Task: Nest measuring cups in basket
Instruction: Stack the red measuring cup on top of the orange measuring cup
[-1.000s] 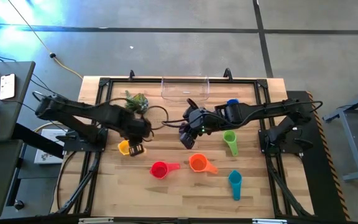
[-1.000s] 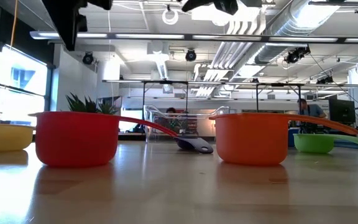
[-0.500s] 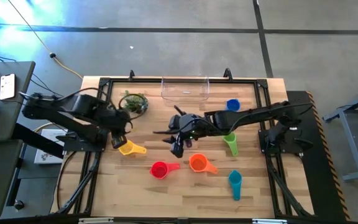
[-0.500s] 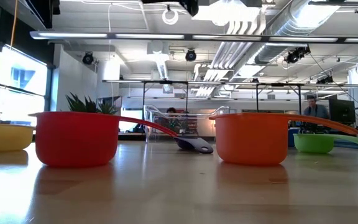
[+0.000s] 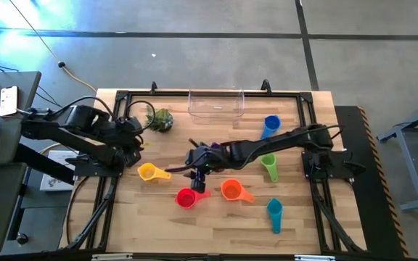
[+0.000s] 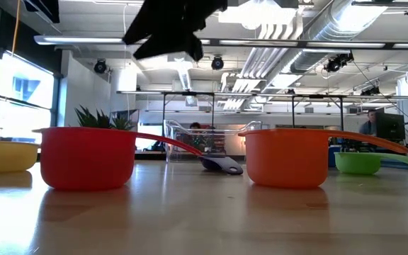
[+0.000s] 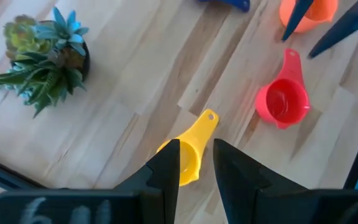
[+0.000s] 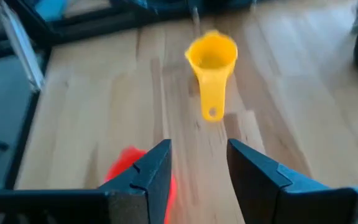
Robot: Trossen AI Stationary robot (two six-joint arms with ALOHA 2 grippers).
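Note:
I need to grab the red cup by its rim with my right gripper next, so that it can nest into the orange cup.
Seven measuring cups lie loose on the wooden table: yellow, red, orange, green, teal, blue and purple, the last partly under my right arm. The clear basket stands at the far edge. My right gripper hovers open mid-table, pointing at the yellow cup, with the red cup beside it. My left gripper hangs open above and left of the yellow cup, touching nothing.
A small potted plant stands at the far left, close to my left arm. Black frame rails run along the table's sides. Bare wood lies between the yellow cup and the basket and along the near edge.
My left gripper has drawn back toward the table's left edge and risen away from the yellow cup, which stays on the table. My right gripper has swung toward the table's left and near side and come down, from above the purple cup to above the red cup.

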